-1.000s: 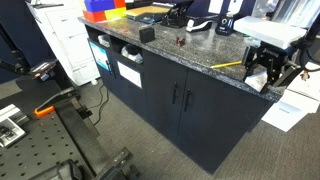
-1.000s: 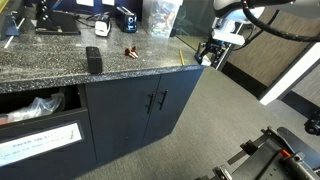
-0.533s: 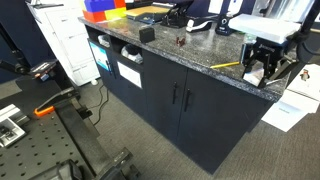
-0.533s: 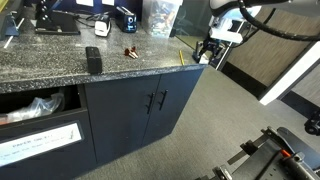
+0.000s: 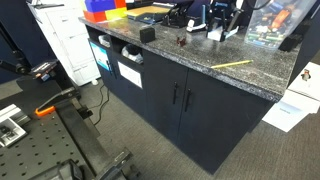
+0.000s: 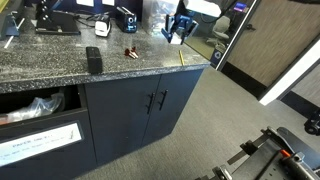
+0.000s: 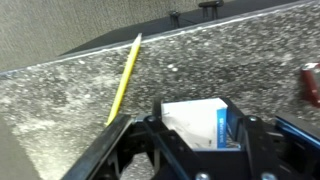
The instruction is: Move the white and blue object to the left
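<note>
The white and blue object (image 7: 194, 122) is short of the granite beside the red item, so my gripper should move it about 9 cm to the left and lower it about 8 cm before letting go.
My gripper (image 7: 200, 132) is shut on the white and blue object (image 7: 190, 118), a small white box with a dark blue end, which fills the space between the two black fingers in the wrist view. In both exterior views the gripper (image 5: 218, 22) (image 6: 180, 27) hangs over the back part of the dark granite counter (image 5: 200, 62), and the white object (image 5: 216, 35) shows just below the fingers. The object is held well above the counter.
A yellow pencil (image 5: 232, 64) (image 6: 181, 55) (image 7: 122, 80) lies near the counter's front corner. A small black box (image 5: 147, 34) (image 6: 93, 59) and a small red item (image 5: 182, 42) (image 6: 130, 51) sit on the counter. A clear plastic box (image 6: 130, 20) stands at the back.
The gripper has moved from beyond the counter's end in over the counter top, toward its back, carrying the white and blue object with it.
</note>
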Available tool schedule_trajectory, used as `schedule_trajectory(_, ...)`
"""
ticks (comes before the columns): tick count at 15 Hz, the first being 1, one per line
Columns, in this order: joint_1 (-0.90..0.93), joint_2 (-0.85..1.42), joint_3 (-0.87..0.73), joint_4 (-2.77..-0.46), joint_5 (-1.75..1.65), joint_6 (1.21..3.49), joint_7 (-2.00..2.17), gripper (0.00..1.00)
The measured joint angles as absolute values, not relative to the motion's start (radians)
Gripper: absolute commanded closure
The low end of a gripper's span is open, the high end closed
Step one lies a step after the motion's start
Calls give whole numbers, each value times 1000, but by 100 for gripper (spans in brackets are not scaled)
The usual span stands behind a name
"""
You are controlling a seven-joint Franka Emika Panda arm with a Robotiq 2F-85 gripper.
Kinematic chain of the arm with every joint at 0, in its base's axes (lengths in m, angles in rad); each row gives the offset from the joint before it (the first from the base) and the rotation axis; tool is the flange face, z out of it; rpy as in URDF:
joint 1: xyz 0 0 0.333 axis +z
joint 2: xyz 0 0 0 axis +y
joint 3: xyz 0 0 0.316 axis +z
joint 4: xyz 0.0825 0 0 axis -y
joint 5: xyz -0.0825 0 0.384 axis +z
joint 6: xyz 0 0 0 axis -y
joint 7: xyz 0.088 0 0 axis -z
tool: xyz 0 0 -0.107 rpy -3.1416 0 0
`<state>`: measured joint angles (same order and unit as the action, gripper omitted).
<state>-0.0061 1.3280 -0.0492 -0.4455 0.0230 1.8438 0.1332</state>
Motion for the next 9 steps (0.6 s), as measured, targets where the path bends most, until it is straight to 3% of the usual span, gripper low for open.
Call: schedule_trajectory(9, 104, 1423, -25, -457, 11, 1873, 57, 66)
